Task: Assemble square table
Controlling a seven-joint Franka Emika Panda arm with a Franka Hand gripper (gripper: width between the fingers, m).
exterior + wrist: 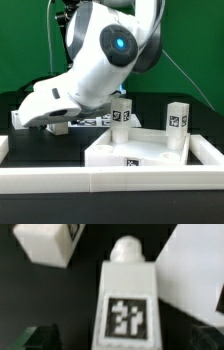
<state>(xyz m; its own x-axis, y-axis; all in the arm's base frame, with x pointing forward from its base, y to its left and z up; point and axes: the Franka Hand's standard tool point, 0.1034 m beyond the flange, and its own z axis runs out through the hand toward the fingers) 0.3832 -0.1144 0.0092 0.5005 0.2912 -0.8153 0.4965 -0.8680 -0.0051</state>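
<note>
My gripper closes on the leg now, since my open fingers stand beside both long sides of the tagged white leg (128, 319).
The square table's white slab (150, 152) lies at the exterior view's right, a tag on its near rim. Two white tagged legs (122, 112) (178, 115) stand upright at its far corners. My gripper (48, 120) hangs low over the black table, left of the slab. In the wrist view a third leg (126, 303) lies flat, tag up and rounded peg pointing away. It sits between my dark fingertips (40, 339), which stand apart on either side without touching it. My gripper (122, 341) is open. A fourth tagged leg (45, 243) lies just beyond.
A long low white border wall (100, 180) runs along the front. The marker board (95, 121) lies behind the arm. A white surface (190, 263) flanks the lying leg closely; I cannot tell what it is.
</note>
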